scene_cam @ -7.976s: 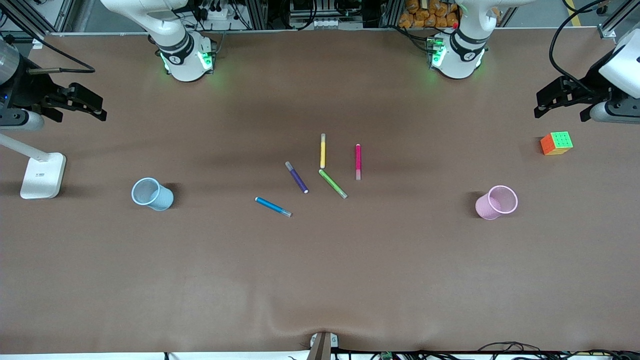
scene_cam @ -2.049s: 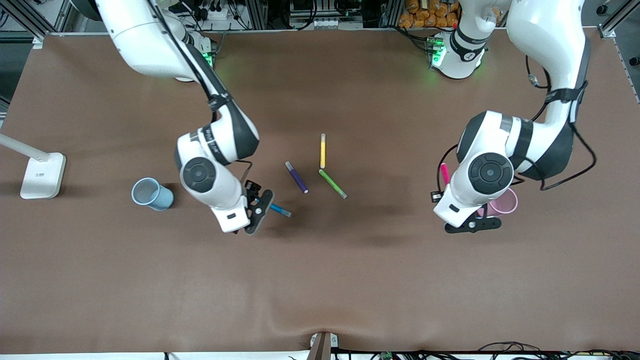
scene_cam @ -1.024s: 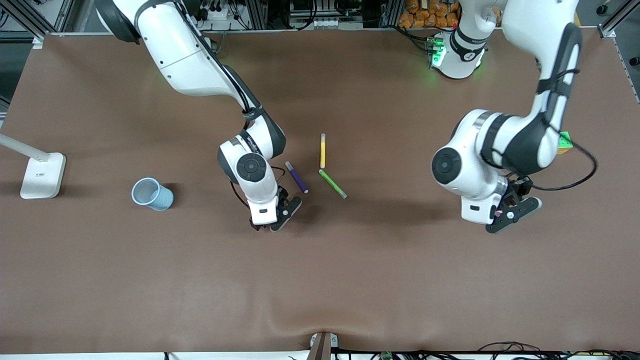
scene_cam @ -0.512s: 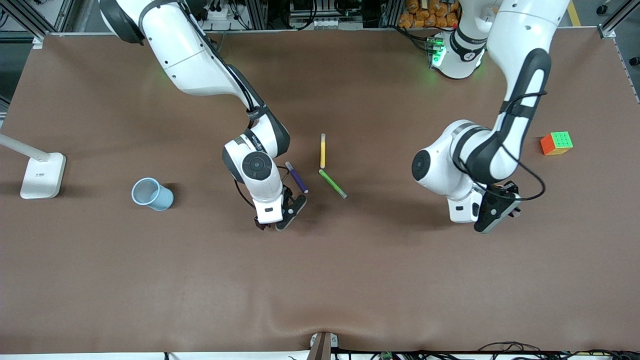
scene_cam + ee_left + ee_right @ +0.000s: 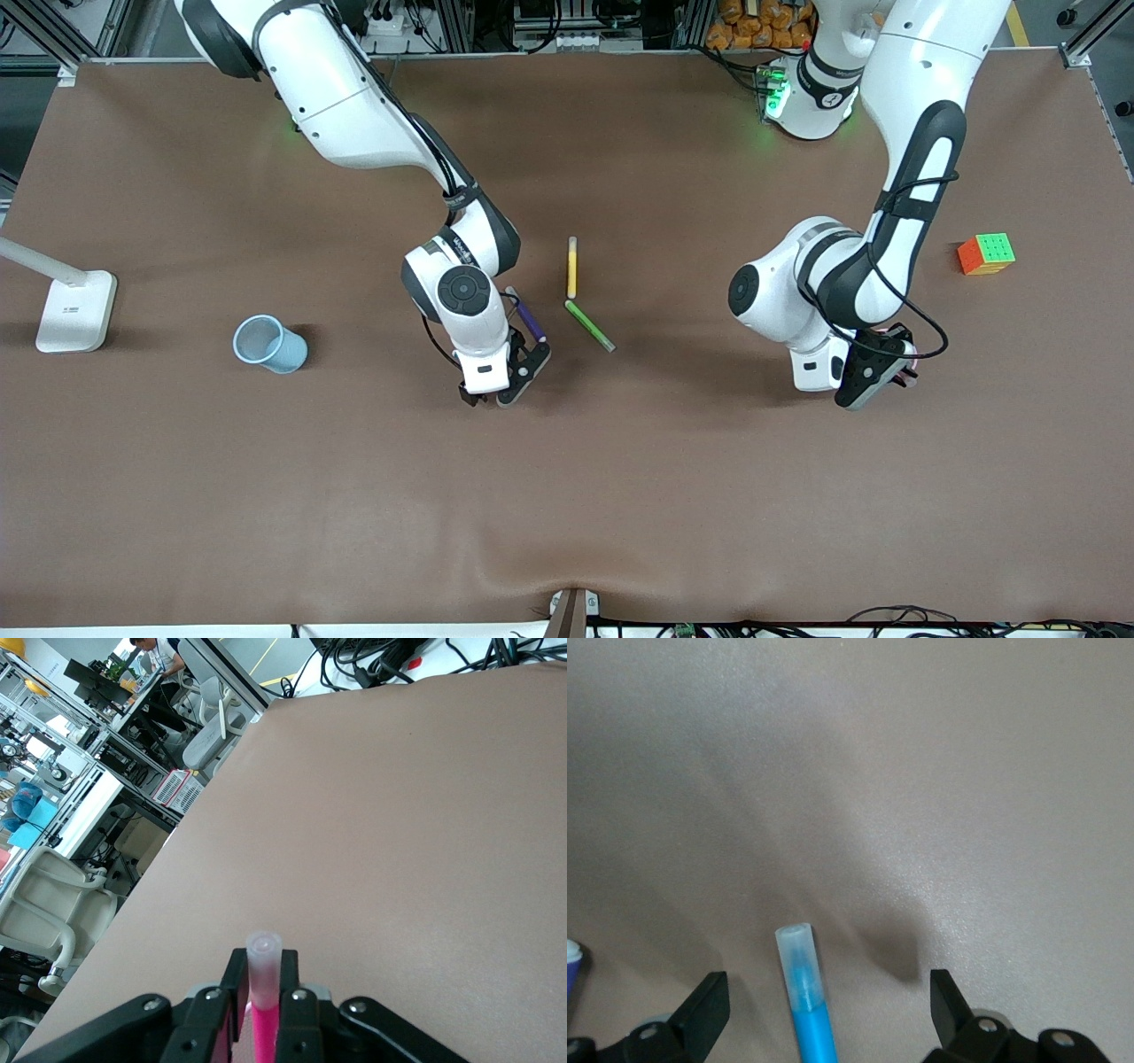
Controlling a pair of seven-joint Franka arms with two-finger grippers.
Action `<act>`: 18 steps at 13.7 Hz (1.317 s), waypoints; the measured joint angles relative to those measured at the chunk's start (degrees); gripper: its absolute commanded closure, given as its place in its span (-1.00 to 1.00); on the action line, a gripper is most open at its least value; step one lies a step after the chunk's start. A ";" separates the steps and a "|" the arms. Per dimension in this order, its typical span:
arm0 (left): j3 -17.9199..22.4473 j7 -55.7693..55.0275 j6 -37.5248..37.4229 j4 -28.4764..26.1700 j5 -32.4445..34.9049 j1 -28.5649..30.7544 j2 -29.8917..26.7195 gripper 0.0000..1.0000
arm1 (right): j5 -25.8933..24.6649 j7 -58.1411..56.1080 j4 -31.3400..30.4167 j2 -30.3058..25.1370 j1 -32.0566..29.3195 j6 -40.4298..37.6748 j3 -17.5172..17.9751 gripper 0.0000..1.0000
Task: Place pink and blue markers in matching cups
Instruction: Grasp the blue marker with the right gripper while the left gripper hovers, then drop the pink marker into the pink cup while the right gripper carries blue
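Note:
My right gripper needs to grab the blue marker by its end with the cap [image 5: 800, 971] next. Then the marker can go in the blue cup.
My right gripper [image 5: 498, 388] is open and low over the table, just nearer the front camera than the purple marker. In the right wrist view its fingers [image 5: 826, 1001] straddle the blue marker [image 5: 799, 970], which lies flat on the table with its pale cap pointing away. That marker is hidden in the front view. My left gripper [image 5: 873, 377] is shut on the pink marker [image 5: 264, 957], which stands upright between the fingers [image 5: 263, 990], cap up. The pink cup is hidden under the left hand. The blue cup [image 5: 266, 344] stands toward the right arm's end of the table.
The purple marker [image 5: 530, 321], yellow marker [image 5: 571, 266] and green marker [image 5: 589, 325] lie mid-table beside the right gripper. A colour cube [image 5: 985, 253] sits toward the left arm's end. A white lamp base [image 5: 75, 310] stands at the right arm's end.
Both arms have come in from the table's ends. The pink marker has left the table and sits in my left gripper. In the last second both grippers shifted only slightly.

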 measured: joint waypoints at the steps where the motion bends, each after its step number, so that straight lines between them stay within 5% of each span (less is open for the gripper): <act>1: 0.00 0.03 0.13 0.01 0.05 0.00 0.06 -0.05 | 0.00 0.02 0.02 0.17 0.01 0.07 0.00 -0.30; 2: -0.01 0.55 0.21 0.17 0.09 0.00 0.03 -0.87 | 0.00 0.02 0.08 0.37 0.01 0.12 0.00 0.34; 3: -0.03 1.83 0.25 0.54 0.09 0.00 0.02 -0.89 | 0.00 0.02 0.14 0.59 0.01 0.18 0.00 0.98; 18: 0.30 32.65 0.34 13.51 -25.06 1.36 -2.84 -1.00 | -0.08 0.67 3.66 -1.59 -2.30 0.70 -0.93 1.00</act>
